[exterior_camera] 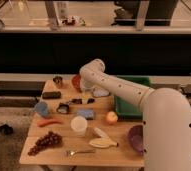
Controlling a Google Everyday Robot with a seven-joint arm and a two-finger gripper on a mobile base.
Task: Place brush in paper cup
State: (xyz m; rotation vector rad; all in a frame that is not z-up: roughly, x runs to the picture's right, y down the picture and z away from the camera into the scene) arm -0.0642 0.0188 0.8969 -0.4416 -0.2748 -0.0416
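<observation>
The brush will stand in the blue paper cup after my gripper next takes hold of it by its black handle and puts it there.
The brush lies on the wooden table left of centre, its dark round head to the left and its black handle pointing right. In front of it, a little to the right, the white cup stands upright. My gripper hangs from the bent white arm just behind the handle's right end, open and holding nothing. Its fingertips are partly hidden against the clutter.
Around the brush are a black block, metal cup, red bowl, blue cup, flat blue item and carrot. Apple, banana, fork, grapes and purple bowl lie in front; a green tray stands right.
</observation>
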